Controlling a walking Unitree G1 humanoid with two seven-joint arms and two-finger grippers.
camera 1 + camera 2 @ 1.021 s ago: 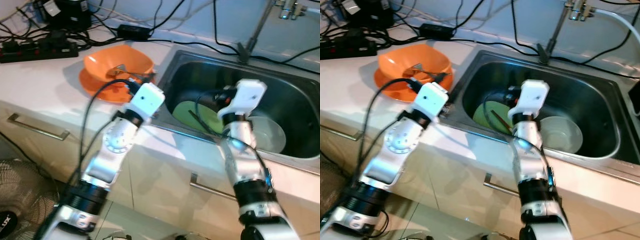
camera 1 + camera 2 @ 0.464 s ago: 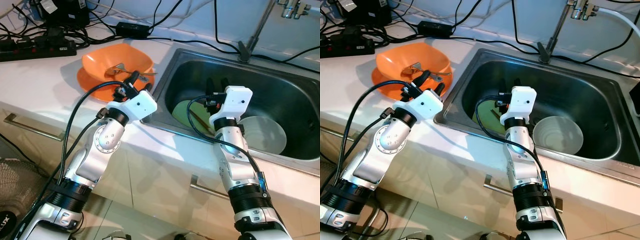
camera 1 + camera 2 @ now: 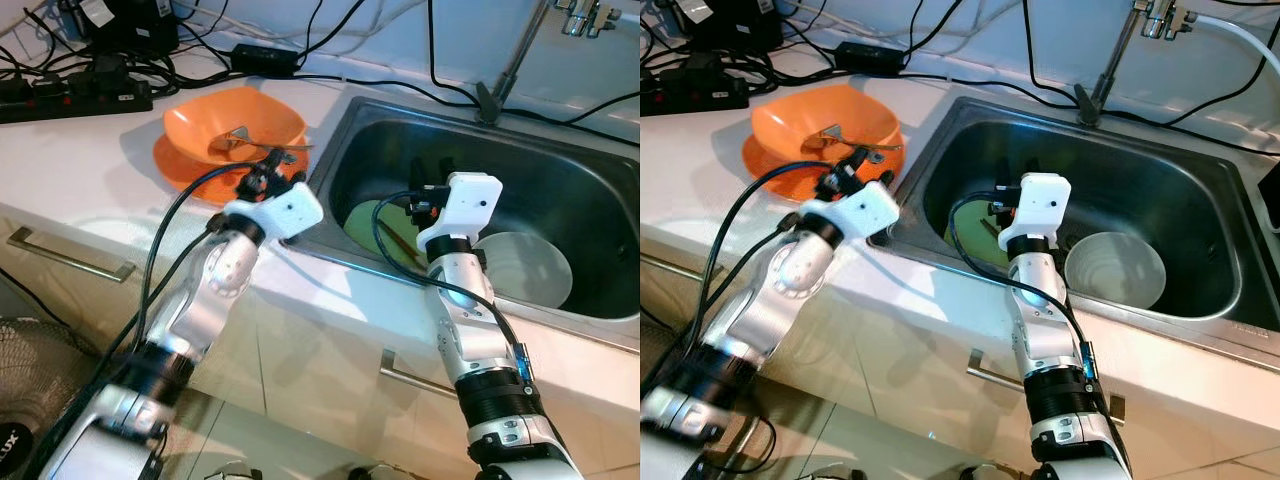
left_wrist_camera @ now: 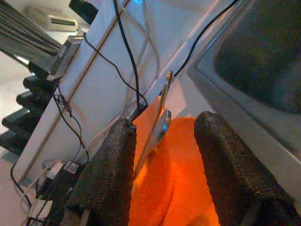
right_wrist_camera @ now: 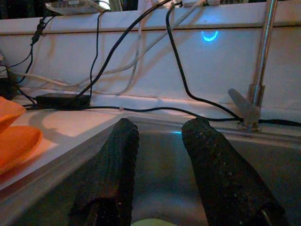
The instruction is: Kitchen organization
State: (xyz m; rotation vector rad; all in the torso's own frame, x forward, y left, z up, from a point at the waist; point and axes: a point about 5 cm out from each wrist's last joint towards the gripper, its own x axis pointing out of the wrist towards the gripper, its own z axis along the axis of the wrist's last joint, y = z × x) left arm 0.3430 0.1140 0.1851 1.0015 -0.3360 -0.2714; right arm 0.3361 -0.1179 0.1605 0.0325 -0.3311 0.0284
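The metal fork has its handle [image 3: 288,146] sticking out past the bowl's rim, while the fork's head [image 3: 238,135] lies down inside the orange bowl. So my left gripper will grab the fork by the handle next.
An orange bowl [image 3: 235,125] sits on an orange plate [image 3: 180,165] on the white counter, left of the sink [image 3: 560,180]. A metal utensil [image 3: 236,140] lies in the bowl. My left gripper [image 3: 262,172] hovers open at the bowl's near right rim; in its wrist view the fingers [image 4: 106,174] frame the utensil [image 4: 160,117] and the orange bowl [image 4: 183,179]. My right gripper [image 3: 432,172] is open and empty over the sink's left half, above a green plate [image 3: 368,222] with a brown stick [image 3: 400,240] on it. A white bowl [image 3: 535,270] lies beside the plate.
A black power strip [image 3: 80,95], an adapter [image 3: 265,57] and many cables crowd the back of the counter. The faucet [image 3: 510,60] rises behind the sink. Drawer handles [image 3: 70,255] line the cabinet front, and a fan [image 3: 30,400] stands on the floor at lower left.
The view has barely shifted since a second ago. My left gripper has moved slightly closer to the orange bowl as its arm swung. My right gripper dropped lower over the sink, then held still.
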